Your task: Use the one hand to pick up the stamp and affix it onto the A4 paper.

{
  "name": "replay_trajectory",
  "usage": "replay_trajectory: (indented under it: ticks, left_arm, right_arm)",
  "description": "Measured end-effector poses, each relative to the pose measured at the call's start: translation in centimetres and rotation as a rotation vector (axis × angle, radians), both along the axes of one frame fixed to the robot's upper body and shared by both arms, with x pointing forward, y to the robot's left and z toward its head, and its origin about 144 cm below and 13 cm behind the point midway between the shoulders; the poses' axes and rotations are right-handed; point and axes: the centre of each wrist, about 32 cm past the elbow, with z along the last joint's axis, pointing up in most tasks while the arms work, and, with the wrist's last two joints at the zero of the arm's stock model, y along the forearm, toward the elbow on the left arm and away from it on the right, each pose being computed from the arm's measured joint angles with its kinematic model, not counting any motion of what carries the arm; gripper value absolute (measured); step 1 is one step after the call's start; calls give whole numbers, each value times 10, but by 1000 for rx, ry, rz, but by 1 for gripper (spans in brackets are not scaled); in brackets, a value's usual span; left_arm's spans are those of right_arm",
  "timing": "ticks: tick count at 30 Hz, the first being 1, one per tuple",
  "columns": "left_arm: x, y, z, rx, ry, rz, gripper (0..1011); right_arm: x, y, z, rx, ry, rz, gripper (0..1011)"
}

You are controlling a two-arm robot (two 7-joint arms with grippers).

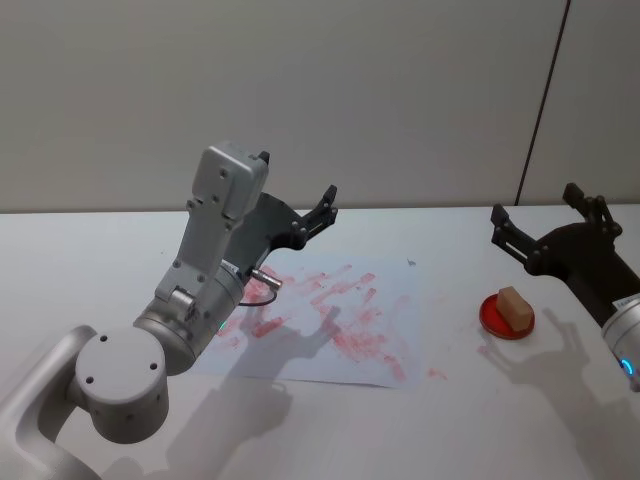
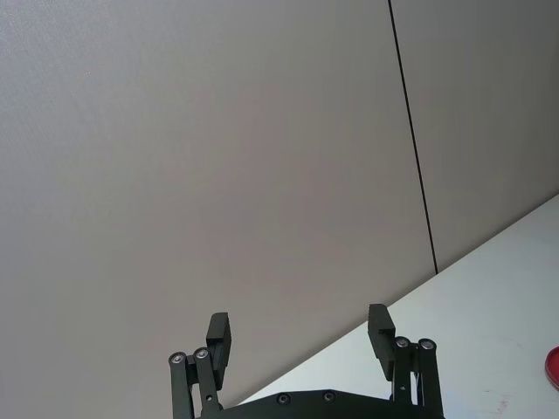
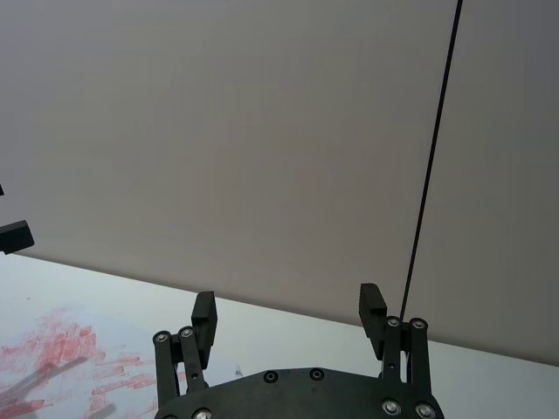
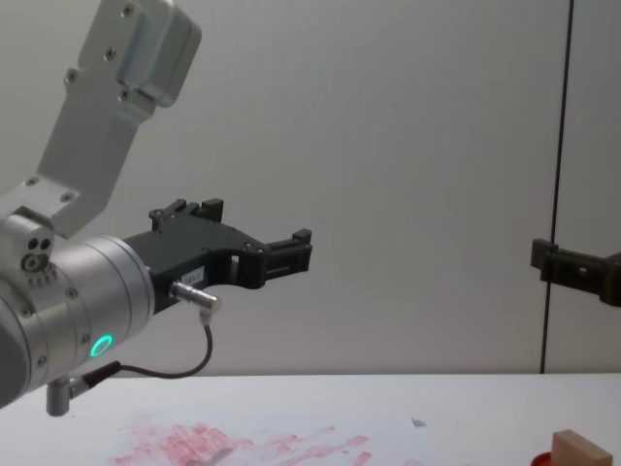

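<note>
My right gripper grabs the stamp by its clean upper wooden sides next, since the stamp's bottom rests on the red ink pad (image 4: pixel 541 460).
The stamp (image 1: pixel 514 306), a small tan wooden block, rests on a red round pad (image 1: pixel 506 320) right of the A4 paper (image 1: pixel 330 320), which is smeared with pink-red ink. My right gripper (image 1: pixel 535 203) hangs open in the air behind and above the stamp, apart from it; its fingers (image 3: pixel 371 301) hold nothing. My left gripper (image 1: pixel 296 180) is raised open over the paper's far left part, also with nothing in it (image 2: pixel 298 319). In the chest view the stamp (image 4: pixel 580 449) sits low at the right, below the right gripper (image 4: pixel 572 267).
The white table (image 1: pixel 480 420) runs back to a plain grey wall. The left arm's big grey links (image 1: pixel 215 235) rise over the paper's left side. The red pad's edge (image 2: pixel 553 367) shows in the left wrist view.
</note>
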Motion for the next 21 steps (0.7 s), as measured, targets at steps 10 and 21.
replay_trajectory:
  ticks: [10, 21]
  left_arm:
    - [0, 0, 0, 0, 0, 0, 1001]
    - [0, 0, 0, 0, 0, 0, 1001]
  right_arm:
    - [0, 0, 0, 0, 0, 0, 1001]
    - [0, 0, 0, 0, 0, 0, 1001]
